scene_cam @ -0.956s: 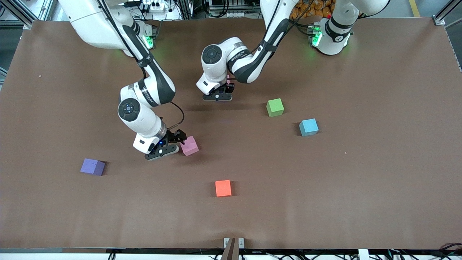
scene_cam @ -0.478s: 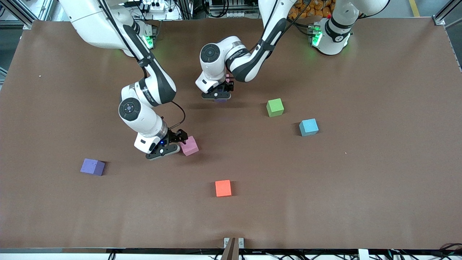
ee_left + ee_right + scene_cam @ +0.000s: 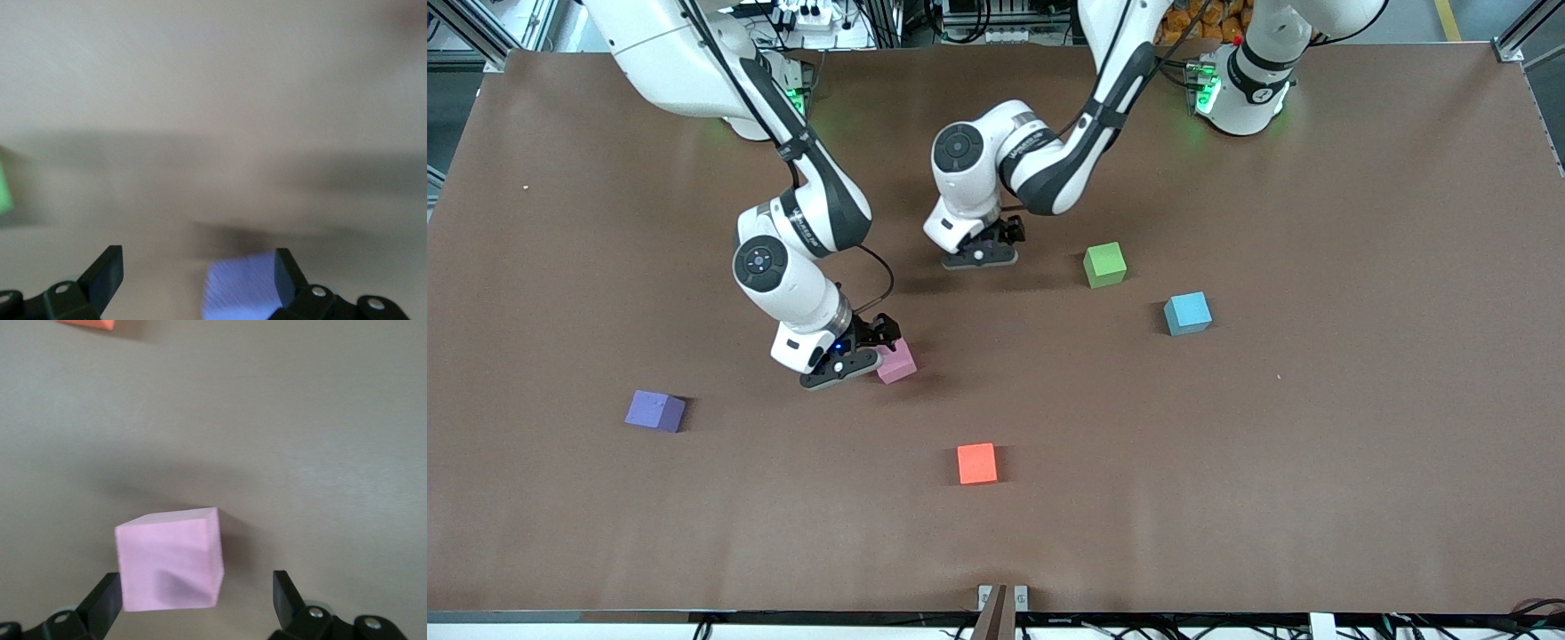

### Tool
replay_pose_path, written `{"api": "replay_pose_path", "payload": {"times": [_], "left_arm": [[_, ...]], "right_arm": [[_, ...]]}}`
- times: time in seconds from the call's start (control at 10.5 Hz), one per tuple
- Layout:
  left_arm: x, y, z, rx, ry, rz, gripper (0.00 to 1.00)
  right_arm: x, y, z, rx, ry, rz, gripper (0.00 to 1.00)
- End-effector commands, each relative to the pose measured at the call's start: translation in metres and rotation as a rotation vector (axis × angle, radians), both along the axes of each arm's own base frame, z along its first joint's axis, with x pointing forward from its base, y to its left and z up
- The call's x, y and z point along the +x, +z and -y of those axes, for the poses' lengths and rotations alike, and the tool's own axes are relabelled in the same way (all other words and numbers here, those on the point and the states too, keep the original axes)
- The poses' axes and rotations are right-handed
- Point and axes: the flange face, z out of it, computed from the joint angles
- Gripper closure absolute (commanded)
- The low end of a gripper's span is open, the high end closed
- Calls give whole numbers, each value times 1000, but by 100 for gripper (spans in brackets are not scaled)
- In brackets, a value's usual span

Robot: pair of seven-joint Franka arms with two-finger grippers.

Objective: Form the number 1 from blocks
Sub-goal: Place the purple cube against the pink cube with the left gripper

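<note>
The robot's right gripper should next grab the pink block (image 3: 899, 363) by its opposite sides to build the number 1.
A pink block (image 3: 899, 363) lies on the table near its middle, and my right gripper (image 3: 879, 341) stands low over it. In the right wrist view the pink block (image 3: 170, 560) sits between the open fingers of the right gripper (image 3: 195, 581), closer to one finger. My left gripper (image 3: 992, 242) is low over the table beside the green block (image 3: 1104, 264). The left wrist view is blurred: the left gripper (image 3: 198, 261) is open, with a pale violet-looking block (image 3: 241, 288) against one finger. The red block (image 3: 977, 463) and the purple block (image 3: 655, 411) lie nearer to the front camera.
A blue block (image 3: 1188, 313) lies beside the green one, on the side away from my left gripper. The brown table (image 3: 1316, 462) fills most of the front view. A corner of the green block (image 3: 4, 190) shows at the edge of the left wrist view.
The right gripper has slid toward the pink block, which now sits between its fingers. The left gripper has shifted toward the green block and a little lower in the front view.
</note>
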Motion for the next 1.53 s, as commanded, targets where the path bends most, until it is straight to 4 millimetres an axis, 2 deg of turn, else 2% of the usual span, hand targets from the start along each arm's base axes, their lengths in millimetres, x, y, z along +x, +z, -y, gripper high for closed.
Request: {"api": "replay_pose_path", "payload": {"times": [0.0, 0.1, 0.19, 0.38, 0.57, 0.67, 0.86, 1.05, 1.15, 1.24, 1.34, 1.43], "left_arm": [[42, 18, -60, 44, 108, 21, 0], [59, 30, -86, 42, 141, 29, 0], [67, 41, -113, 48, 163, 38, 0], [71, 51, -168, 24, 171, 73, 0], [59, 44, -224, 15, 135, 75, 0], [53, 35, -245, 26, 139, 59, 0], [48, 25, -251, 34, 146, 44, 0], [38, 19, -238, 9, 180, 13, 0], [32, 18, -230, -23, 215, -14, 0], [26, 16, -221, -31, 210, -20, 0], [15, 9, -210, -25, 193, -34, 0], [8, 0, -201, -25, 180, -37, 0]], "right_arm": [[-2, -10, -21, 20, 41, 27, 0], [-3, -16, -26, 25, 46, 42, 0], [-3, -17, -26, 24, 47, 46, 0], [-2, -15, -29, 25, 54, 51, 0], [-4, -21, -30, 20, 72, 46, 0], [-7, -24, -33, 17, 85, 45, 0], [-9, -36, -34, 10, 90, 35, 0], [-11, -43, -31, 4, 87, 27, 0], [-8, -46, -25, 2, 74, 36, 17], [-7, -48, -19, 0, 59, 32, 43], [-7, -47, -19, 3, 43, 30, 60], [-7, -43, -19, 7, 22, 31, 69]]}}
